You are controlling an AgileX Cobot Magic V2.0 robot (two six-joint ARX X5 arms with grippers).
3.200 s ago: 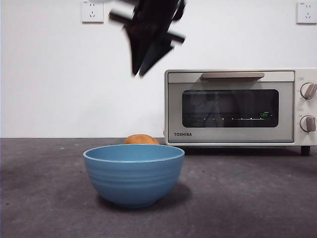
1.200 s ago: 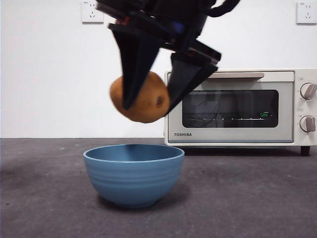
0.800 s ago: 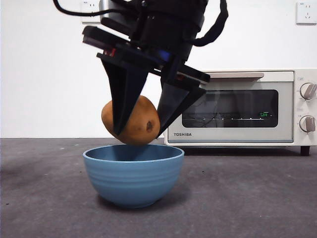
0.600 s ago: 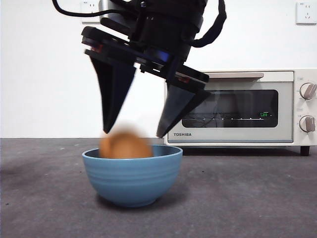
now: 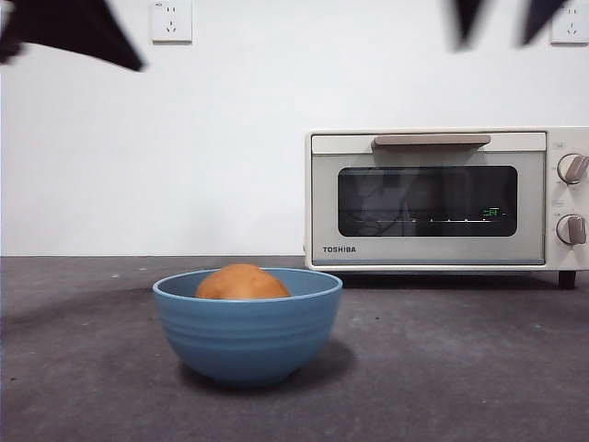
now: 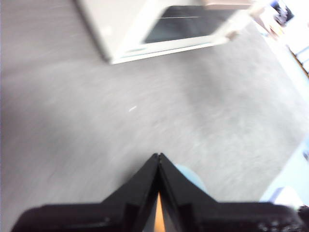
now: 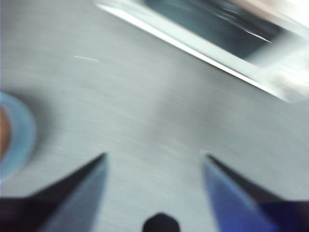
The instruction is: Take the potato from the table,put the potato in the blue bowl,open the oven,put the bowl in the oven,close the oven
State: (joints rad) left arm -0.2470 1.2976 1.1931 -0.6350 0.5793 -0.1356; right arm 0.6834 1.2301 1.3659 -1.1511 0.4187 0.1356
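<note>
I need to grab the blue bowl by its rim [image 5: 339, 284] with my right gripper, to put the bowl with the potato in the oven [image 5: 433, 198].
The potato [image 5: 241, 282] lies inside the blue bowl [image 5: 247, 327], its top showing above the rim. The bowl stands on the table [image 5: 460, 368], in front and to the left of the oven [image 5: 433, 198], whose door is closed. My right gripper [image 7: 154, 155] is open and empty, high above the table; the front view shows it blurred at the top right [image 5: 502, 23]. The right wrist view catches the bowl [image 7: 17, 137] off to one side. My left gripper [image 6: 158, 155] is shut on nothing, a dark shape at the front view's top left [image 5: 83, 28], with a sliver of bowl [image 6: 192, 177] behind its jaws.
The oven's beige handle [image 5: 431, 140] runs along the top of its door, and two knobs [image 5: 572, 168] sit at its right. Two wall sockets [image 5: 172, 20] are on the white wall behind.
The gripper carried the potato over the bowl, lowered it, opened and let it fall into the bowl. It then rose and swung away to the upper right.
</note>
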